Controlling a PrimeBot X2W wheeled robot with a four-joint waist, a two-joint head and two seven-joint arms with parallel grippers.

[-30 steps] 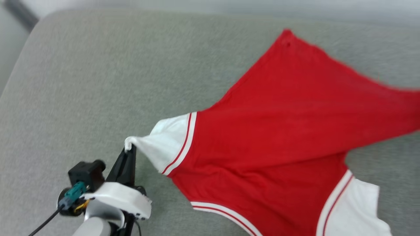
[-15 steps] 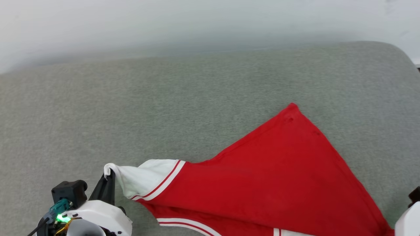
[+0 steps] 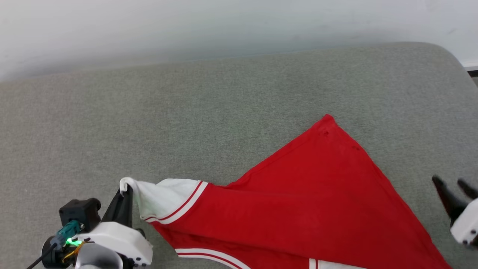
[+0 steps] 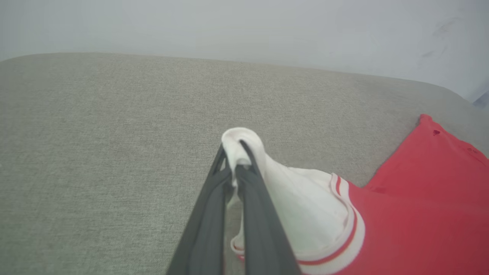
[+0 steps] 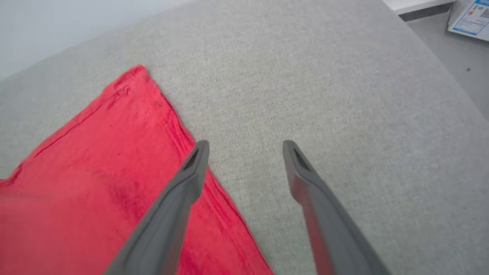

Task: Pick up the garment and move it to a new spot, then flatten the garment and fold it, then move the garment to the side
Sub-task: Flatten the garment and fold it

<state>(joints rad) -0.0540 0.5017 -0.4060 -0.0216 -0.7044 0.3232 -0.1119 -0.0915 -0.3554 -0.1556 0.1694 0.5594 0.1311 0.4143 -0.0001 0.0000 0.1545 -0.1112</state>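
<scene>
My right gripper is going to grab the red garment by its bottom hem (image 3: 388,183) next, to help flatten and fold the garment (image 3: 306,209).
The red garment (image 3: 306,209) lies spread on the grey cushion, its plain red side up, one hem corner pointing toward the back. Its white sleeve (image 3: 164,200) with red-white striped trim is stretched out to the left. My left gripper (image 3: 125,190) is shut on the tip of that sleeve (image 4: 238,147), pinching the white cloth between both fingers. My right gripper (image 3: 452,185) hovers open at the right edge, just beyond the garment's right hem (image 5: 214,191); its left finger overlaps the red edge and nothing sits between its fingers (image 5: 191,175). Lettering and number are hidden.
The grey cushion (image 3: 209,112) runs wide to the back and left, ending at a pale wall (image 3: 224,26). Its right edge rounds off near floor (image 5: 458,57) where a printed sheet (image 5: 471,19) lies.
The head camera swung from the left end of the cushion to face the wall. My left gripper keeps its hold on the sleeve. My right gripper has moved into view at the right, open.
</scene>
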